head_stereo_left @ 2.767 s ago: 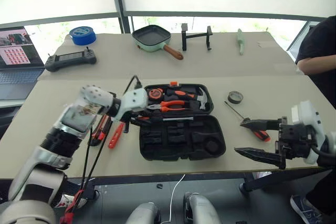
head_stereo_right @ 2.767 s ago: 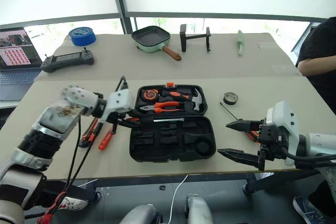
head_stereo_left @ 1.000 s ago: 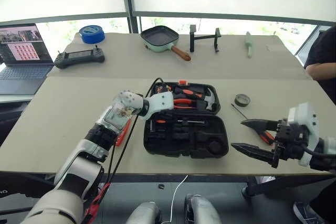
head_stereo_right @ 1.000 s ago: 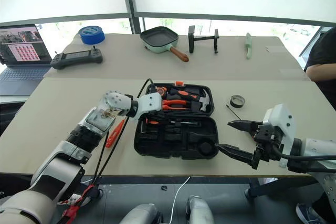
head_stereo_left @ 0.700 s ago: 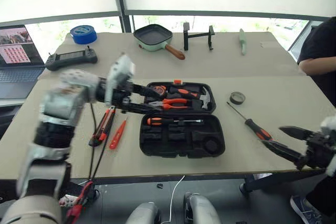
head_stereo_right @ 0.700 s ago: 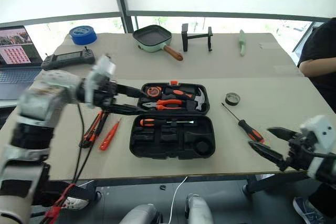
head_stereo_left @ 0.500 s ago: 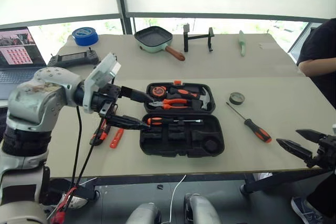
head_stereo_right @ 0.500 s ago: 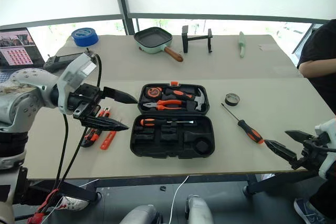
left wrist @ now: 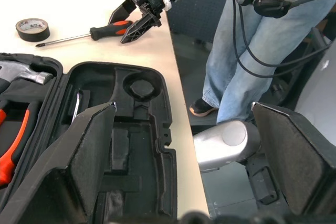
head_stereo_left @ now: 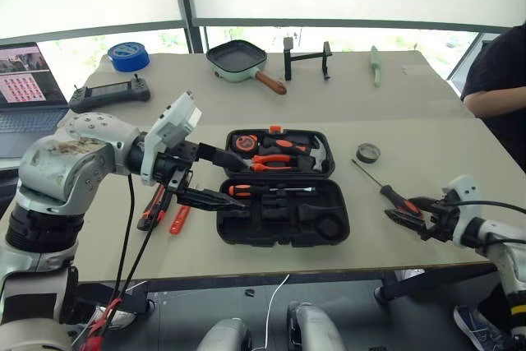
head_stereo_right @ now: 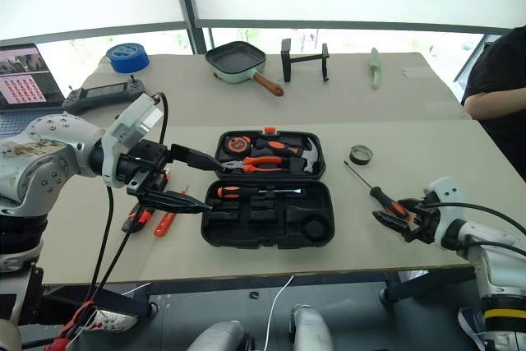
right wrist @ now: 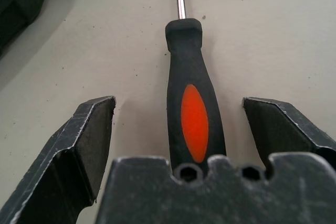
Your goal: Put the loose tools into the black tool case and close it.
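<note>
My right gripper's fingers stand low over the table on either side of the screwdriver's black-and-orange handle. It is time to close now, as that would catch the screwdriver.
The black tool case [head_stereo_left: 279, 219] lies open in the middle of the table, with a hammer, pliers and tape measure in its far half. One black-and-orange screwdriver [head_stereo_left: 263, 190] rests in the near half. My left gripper [head_stereo_left: 240, 182] hovers open and empty over the case's left edge. A second screwdriver [right wrist: 194, 114] lies on the table right of the case, its handle between the spread fingers of my open right gripper [head_stereo_left: 408, 211]. The small dark tape roll [head_stereo_left: 368, 152] sits beyond it. The utility knife [head_stereo_left: 156, 203] and slim orange tester pen [head_stereo_left: 181, 218] lie left of the case.
At the back are a blue tape roll [head_stereo_left: 129, 55], a black controller [head_stereo_left: 109, 93], a laptop [head_stereo_left: 25, 80], a pan [head_stereo_left: 242, 59] and a black stand [head_stereo_left: 306, 57]. A person [head_stereo_left: 497, 80] stands at the table's right end. My right gripper is near the front edge.
My left gripper let go of the screwdriver in the case, opened and drew back up to the left. My right gripper dropped to the table and now straddles the other screwdriver's handle.
</note>
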Robot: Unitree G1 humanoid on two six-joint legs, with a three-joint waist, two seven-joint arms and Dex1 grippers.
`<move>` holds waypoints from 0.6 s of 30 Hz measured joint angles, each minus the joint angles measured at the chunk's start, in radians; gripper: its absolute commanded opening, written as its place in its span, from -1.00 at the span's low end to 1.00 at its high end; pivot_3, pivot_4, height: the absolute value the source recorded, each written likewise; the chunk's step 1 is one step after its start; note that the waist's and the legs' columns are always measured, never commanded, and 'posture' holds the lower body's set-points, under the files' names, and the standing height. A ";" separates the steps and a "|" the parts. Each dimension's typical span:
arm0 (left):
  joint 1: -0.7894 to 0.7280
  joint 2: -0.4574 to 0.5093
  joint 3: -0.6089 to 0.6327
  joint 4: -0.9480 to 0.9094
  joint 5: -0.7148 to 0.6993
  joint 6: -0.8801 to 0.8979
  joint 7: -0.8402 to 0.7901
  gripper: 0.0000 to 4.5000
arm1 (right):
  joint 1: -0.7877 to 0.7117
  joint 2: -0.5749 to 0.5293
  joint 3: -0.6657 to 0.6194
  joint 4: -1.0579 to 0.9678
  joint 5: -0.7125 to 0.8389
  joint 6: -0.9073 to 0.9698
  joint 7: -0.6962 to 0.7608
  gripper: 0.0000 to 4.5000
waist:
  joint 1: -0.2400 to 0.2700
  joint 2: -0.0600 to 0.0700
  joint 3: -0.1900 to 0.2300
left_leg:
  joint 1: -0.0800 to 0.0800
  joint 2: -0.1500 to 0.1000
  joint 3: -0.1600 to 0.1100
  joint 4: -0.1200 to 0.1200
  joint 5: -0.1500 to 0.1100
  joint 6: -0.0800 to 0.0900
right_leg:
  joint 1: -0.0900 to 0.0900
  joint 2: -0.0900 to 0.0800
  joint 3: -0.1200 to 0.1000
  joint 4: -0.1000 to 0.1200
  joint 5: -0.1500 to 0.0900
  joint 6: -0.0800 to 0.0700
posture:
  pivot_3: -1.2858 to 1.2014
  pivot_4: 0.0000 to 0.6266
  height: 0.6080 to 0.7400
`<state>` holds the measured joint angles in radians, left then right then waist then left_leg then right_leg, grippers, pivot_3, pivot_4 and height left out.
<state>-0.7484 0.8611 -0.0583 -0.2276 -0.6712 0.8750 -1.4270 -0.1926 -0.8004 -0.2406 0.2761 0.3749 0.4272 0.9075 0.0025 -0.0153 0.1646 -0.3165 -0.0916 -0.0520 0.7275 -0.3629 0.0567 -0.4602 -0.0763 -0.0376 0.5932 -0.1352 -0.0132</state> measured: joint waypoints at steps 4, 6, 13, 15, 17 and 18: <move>0.002 0.010 0.000 0.001 0.000 -0.007 0.002 1.00 | 0.003 0.004 -0.009 0.001 0.002 -0.005 0.001 0.23 | -0.003 0.000 0.000 | 0.000 0.001 -0.001 -0.001 0.000 0.000 | 0.000 0.001 0.000 0.000 0.000 0.000 | 0.03 -0.52 1.00; 0.007 0.014 0.000 0.001 0.000 -0.017 0.003 1.00 | 0.020 0.002 -0.014 -0.024 0.012 0.008 0.009 -0.06 | -0.003 0.000 0.000 | 0.000 0.000 -0.001 -0.001 0.000 0.000 | -0.001 0.001 0.000 0.000 0.000 0.000 | 0.03 -0.52 1.00; 0.070 0.053 0.001 -0.001 -0.001 -0.023 -0.002 1.00 | -0.017 -0.060 -0.173 -0.210 0.290 0.275 0.082 -0.54 | -0.007 0.008 0.004 | -0.002 0.000 0.000 -0.001 0.000 0.000 | -0.003 0.000 0.000 0.000 0.000 0.000 | 0.03 -0.52 1.00; 0.095 0.073 -0.002 -0.011 0.000 -0.032 -0.018 1.00 | -0.067 -0.099 -0.175 -0.298 0.364 0.328 0.120 -0.54 | -0.014 0.008 0.004 | -0.002 0.001 0.000 -0.003 0.000 0.000 | -0.003 0.001 0.000 0.000 -0.001 -0.001 | 0.03 -0.52 1.00; 0.109 0.092 -0.003 -0.021 0.000 -0.045 -0.034 1.00 | -0.121 -0.142 -0.118 -0.388 0.378 0.333 0.175 -0.54 | -0.014 0.008 0.004 | -0.001 0.002 -0.001 -0.005 0.000 0.000 | -0.003 0.001 -0.001 0.000 -0.001 -0.002 | 0.03 -0.52 1.00; 0.110 0.094 -0.002 -0.024 0.000 -0.048 -0.038 1.00 | -0.152 -0.152 -0.054 -0.428 0.353 0.311 0.207 -0.54 | -0.014 0.008 0.004 | -0.001 0.002 -0.001 -0.005 0.000 0.000 | -0.003 0.001 -0.001 0.000 -0.001 -0.002 | 0.03 -0.52 1.00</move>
<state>-0.6382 0.9553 -0.0602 -0.2518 -0.6717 0.8272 -1.4648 -0.3445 -0.9520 -0.2950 -0.1516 0.7279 0.7381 1.1147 -0.0115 -0.0075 0.1685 -0.3179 -0.0900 -0.0531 0.7226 -0.3628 0.0566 -0.4635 -0.0752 -0.0388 0.5932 -0.1364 -0.0150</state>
